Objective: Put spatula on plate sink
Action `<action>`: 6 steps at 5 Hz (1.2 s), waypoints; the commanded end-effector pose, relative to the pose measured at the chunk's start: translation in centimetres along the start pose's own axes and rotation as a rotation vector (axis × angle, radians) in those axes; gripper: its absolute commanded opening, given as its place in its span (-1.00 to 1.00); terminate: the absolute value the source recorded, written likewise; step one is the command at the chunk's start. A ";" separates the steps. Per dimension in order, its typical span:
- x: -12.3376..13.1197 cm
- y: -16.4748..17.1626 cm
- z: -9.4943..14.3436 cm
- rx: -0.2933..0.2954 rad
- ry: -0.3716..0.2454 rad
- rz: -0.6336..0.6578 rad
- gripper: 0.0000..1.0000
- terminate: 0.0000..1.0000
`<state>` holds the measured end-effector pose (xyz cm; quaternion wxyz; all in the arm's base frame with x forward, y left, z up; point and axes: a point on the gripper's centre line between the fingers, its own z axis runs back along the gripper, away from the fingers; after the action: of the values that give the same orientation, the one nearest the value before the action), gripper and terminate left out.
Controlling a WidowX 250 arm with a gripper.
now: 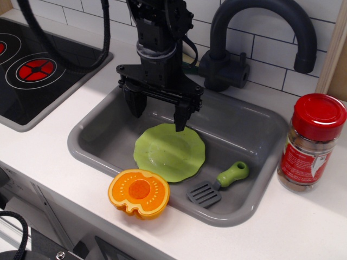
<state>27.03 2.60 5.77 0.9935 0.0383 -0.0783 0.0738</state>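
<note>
My gripper is to grip the spatula by its light-green handle (233, 173) next, so that it can set the spatula on the plate (169, 152).
The spatula (217, 184) lies in the grey sink (246, 124) at the front right, its dark slotted blade toward the front and its light-green handle pointing back right. The light-green scalloped plate (169, 152) lies flat on the sink floor, to the left of the spatula and apart from it. My gripper (158, 114) hangs over the sink's back left, just above the plate's far edge. Its two black fingers are spread wide apart with nothing between them.
An orange slice-shaped toy (139, 193) rests on the sink's front rim. A dark grey faucet (255, 38) curves over the back of the sink. A red-lidded spice jar (312, 143) stands on the counter to the right. A toy stove (32, 70) lies at left.
</note>
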 end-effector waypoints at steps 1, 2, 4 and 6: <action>0.0 0.0 0.0 0.000 0.000 0.000 1.00 -1.00; 1.9 -1.4 -1.6 0.015 -0.001 -0.058 1.00 -1.00; 2.6 -4.8 -2.0 -0.138 -0.060 -0.383 1.00 -1.00; 0.9 -6.8 -2.4 -0.173 -0.100 -0.587 1.00 -1.00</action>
<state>28.95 -3.57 1.78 0.9699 -0.0259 -0.0964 -0.2222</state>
